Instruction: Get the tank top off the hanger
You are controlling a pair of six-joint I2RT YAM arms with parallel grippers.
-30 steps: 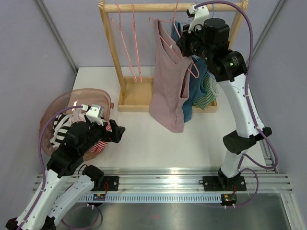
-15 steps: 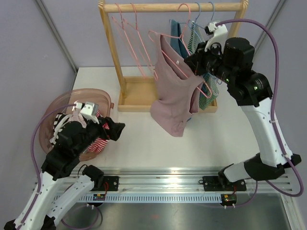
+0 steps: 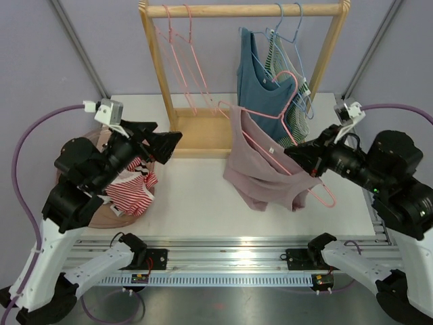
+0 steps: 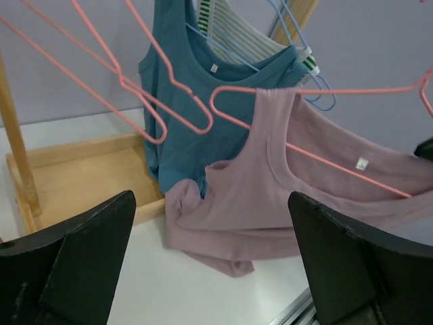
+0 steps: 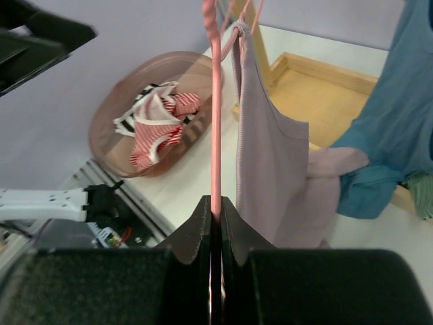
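The left gripper grabs the mauve tank top by its shoulder strap [image 3: 237, 116] [image 4: 272, 110] near the pink hanger's loose end next, to remove the tank top.
The mauve tank top [image 3: 260, 169] hangs on a pink hanger [image 3: 270, 115], off the rack, its hem resting on the white table. My right gripper [image 3: 298, 157] is shut on the hanger's wire [image 5: 216, 101] and holds it tilted over the table's middle right. The tank top also shows in the right wrist view [image 5: 270, 176] and in the left wrist view [image 4: 298, 196], with the hanger [image 4: 318, 91] through it. My left gripper [image 3: 166, 143] is open and empty, raised at the left, pointing at the tank top.
A wooden rack [image 3: 243, 10] at the back holds empty pink hangers [image 3: 183, 61], a blue top [image 3: 264, 95] and a striped top [image 3: 295, 108]. Its wooden tray base [image 3: 193, 135] sits behind. A pink basket [image 3: 101, 203] with striped clothes stands at the left.
My right gripper has pulled the hanger with the tank top off the rack, down and forward to the right. My left arm has risen and swung toward the tank top.
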